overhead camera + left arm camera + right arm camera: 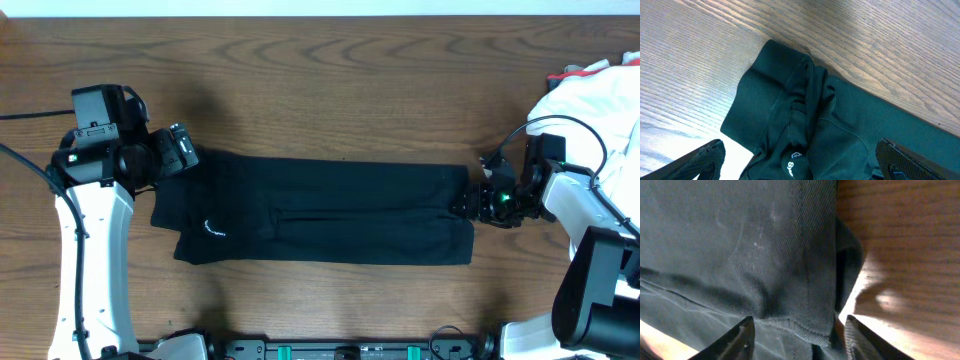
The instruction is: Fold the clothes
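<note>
Next, my right gripper grabs the black shirt by the hemmed edge at the folded shirt's end (468, 232), to fold that end toward the logo (212, 230).
The clothes, one black shirt (320, 210), lie folded into a long strip across the table, with the white logo (212, 230) near the left end. My left gripper (185, 150) hovers over that left end, open wide. In the left wrist view its fingers straddle the bunched collar part of the shirt (805, 110) and the logo (792, 162) without touching them. My right gripper (470, 203) sits at the strip's right end. In the right wrist view it (799, 330) is open, with the shirt's hemmed edge (810, 280) lying loose between the fingers.
A heap of white cloth (600, 100) lies at the far right, behind the right arm. Bare brown wood table (320, 80) surrounds the shirt. Cables run beside both arm bases.
</note>
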